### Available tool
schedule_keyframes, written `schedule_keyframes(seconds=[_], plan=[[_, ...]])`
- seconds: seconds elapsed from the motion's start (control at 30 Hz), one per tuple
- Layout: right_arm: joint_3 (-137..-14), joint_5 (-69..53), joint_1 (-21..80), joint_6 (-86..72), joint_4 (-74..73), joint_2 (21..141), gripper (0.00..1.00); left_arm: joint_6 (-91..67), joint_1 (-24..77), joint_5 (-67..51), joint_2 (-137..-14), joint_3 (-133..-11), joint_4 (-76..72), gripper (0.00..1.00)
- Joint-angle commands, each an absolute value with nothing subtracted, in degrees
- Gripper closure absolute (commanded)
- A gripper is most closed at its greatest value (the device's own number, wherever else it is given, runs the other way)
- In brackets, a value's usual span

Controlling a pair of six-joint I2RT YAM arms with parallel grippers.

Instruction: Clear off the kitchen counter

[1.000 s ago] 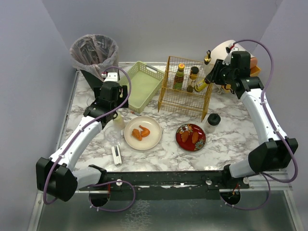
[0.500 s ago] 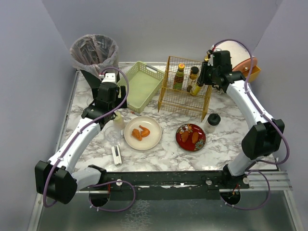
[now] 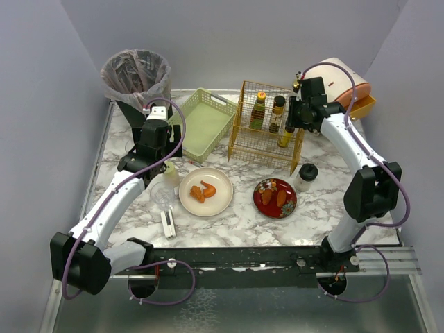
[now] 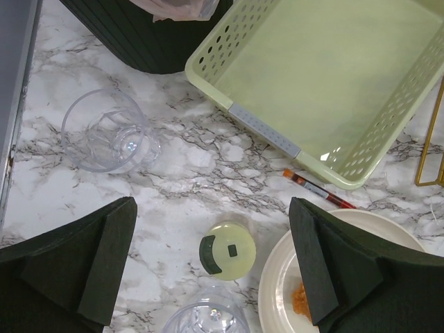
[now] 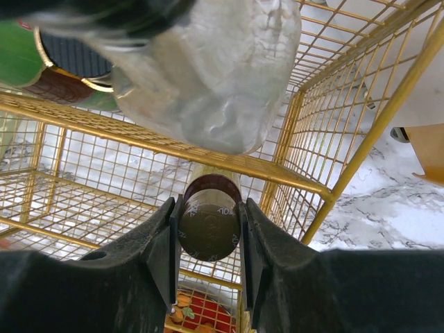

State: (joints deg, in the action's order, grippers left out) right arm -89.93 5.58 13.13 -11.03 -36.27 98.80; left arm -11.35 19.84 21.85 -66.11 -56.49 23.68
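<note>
The yellowish bottle (image 3: 285, 136) stands upright in the gold wire rack below its upper shelf and would rest, so it is time to open my right gripper.
The marble kitchen counter (image 3: 326, 201) carries dishes, glasses and a gold wire rack (image 3: 267, 142). My right gripper (image 3: 290, 119) is shut on the dark cap of a yellowish bottle (image 3: 285, 136) and holds it upright in the rack's right end. In the right wrist view both pads press the cap (image 5: 208, 225) inside the rack (image 5: 305, 182). My left gripper (image 3: 165, 164) is open and empty above a small bottle with a pale yellow-green lid (image 4: 227, 250), which sits between the fingers (image 4: 104, 257) in the left wrist view.
A pale green tray (image 3: 196, 136) and a lined trash bin (image 3: 135, 76) stand at the back left. A cream plate (image 3: 220, 201) and a red plate (image 3: 263, 205) hold food. Two clear glasses (image 4: 107, 130) (image 4: 205, 318), a red pen (image 4: 319, 189), a black-lidded jar (image 3: 306, 175) and two bottles (image 3: 258, 111) in the rack are near.
My right arm lowered the bottle into the rack's right end, turning it from tilted to upright. My left arm barely moved.
</note>
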Motion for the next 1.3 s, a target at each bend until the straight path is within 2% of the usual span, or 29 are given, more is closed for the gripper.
schedule_keyframes(seconds=[0.0, 0.27, 0.37, 0.87, 1.03, 1.27], plan=[[-90.92, 7.35, 13.27, -10.78, -35.45, 100.12, 0.88, -10.81, 19.51, 22.45, -65.2, -55.99, 23.82, 0.01], [-90.09, 5.8, 13.27, -11.43, -34.87, 101.07, 0.66, -10.81, 19.42, 22.92, -65.39, -56.07, 23.99, 0.01], [-89.93, 5.7, 13.27, -11.58, -34.7, 101.01, 0.6, -10.81, 19.42, 23.1, -65.19, -56.07, 24.05, 0.01], [-87.8, 5.1, 13.27, -12.77, -32.3, 96.5, 0.45, -10.72, 19.41, 23.9, -65.11, -55.98, 24.17, 0.01], [-85.53, 5.12, 13.27, -13.86, -28.52, 91.72, 0.35, -10.72, 19.34, 24.07, -65.08, -55.96, 24.26, 0.01], [-83.72, 5.75, 13.27, -14.67, -25.47, 85.16, 0.31, -10.72, 19.34, 24.43, -65.12, -55.97, 24.26, 0.01]])
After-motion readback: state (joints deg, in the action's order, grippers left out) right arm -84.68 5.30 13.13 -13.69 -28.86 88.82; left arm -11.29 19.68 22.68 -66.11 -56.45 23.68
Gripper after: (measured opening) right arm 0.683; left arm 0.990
